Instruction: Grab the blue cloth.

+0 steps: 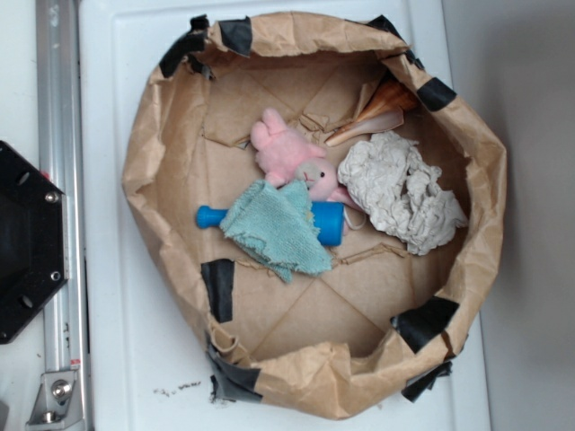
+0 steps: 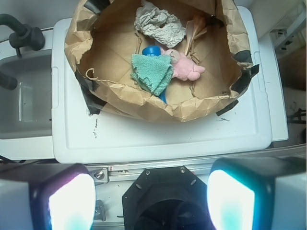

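Note:
The blue cloth needs to come off the blue cylinder [image 1: 328,222], so my gripper will grab the cloth by its middle, bunching it up between the fingers, and lift it.
The blue cloth [image 1: 278,229] [image 2: 152,72] is a small teal terry square with frayed edges, lying in the middle of the brown paper basket [image 1: 144,180] [image 2: 144,100]. It drapes over a bright blue plastic cylinder [image 1: 328,222] [image 2: 152,51] and touches a pink plush bunny [image 1: 292,157] [image 2: 184,68]. In the wrist view my gripper [image 2: 151,201] is open, its two glowing pads [image 2: 72,203] far apart with nothing between them. It hovers high over the black robot base [image 2: 163,196], well short of the basket. The gripper does not show in the exterior view.
A crumpled off-white cloth [image 1: 400,189] [image 2: 158,21] and a tan spoon-like piece [image 1: 368,126] lie in the basket. The basket sits on a white plastic lid [image 1: 117,359] [image 2: 158,136]. A metal rail [image 1: 58,180] and the black base [image 1: 27,242] lie to the left.

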Robot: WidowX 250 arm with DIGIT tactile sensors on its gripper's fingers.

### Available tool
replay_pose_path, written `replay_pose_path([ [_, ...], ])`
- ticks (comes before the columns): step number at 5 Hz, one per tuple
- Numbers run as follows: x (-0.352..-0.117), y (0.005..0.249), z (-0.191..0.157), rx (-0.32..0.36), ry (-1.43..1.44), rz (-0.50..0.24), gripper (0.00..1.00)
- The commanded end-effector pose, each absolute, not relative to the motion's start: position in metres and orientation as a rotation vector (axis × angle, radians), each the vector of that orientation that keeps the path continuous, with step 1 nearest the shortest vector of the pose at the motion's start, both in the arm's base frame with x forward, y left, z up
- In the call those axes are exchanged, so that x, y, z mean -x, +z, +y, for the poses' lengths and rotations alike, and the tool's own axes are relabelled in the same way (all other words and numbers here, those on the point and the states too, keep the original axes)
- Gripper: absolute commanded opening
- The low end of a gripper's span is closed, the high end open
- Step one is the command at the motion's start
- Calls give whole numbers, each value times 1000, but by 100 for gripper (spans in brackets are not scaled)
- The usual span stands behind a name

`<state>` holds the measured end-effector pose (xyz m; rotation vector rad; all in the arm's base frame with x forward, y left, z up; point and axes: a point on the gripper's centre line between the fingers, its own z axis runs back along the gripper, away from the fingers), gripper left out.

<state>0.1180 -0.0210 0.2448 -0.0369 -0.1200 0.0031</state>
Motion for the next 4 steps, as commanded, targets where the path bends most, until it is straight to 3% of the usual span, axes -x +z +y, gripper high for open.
replay_pose_path([
  [1, -118, 245, -21, 37, 3, -120, 100],
  [2, -168, 201, 4, -6, 27, -89, 100],
  [3, -216, 179, 12, -23, 49, -106, 100],
  [4, -258, 145, 7, -32, 10, -77, 100],
])
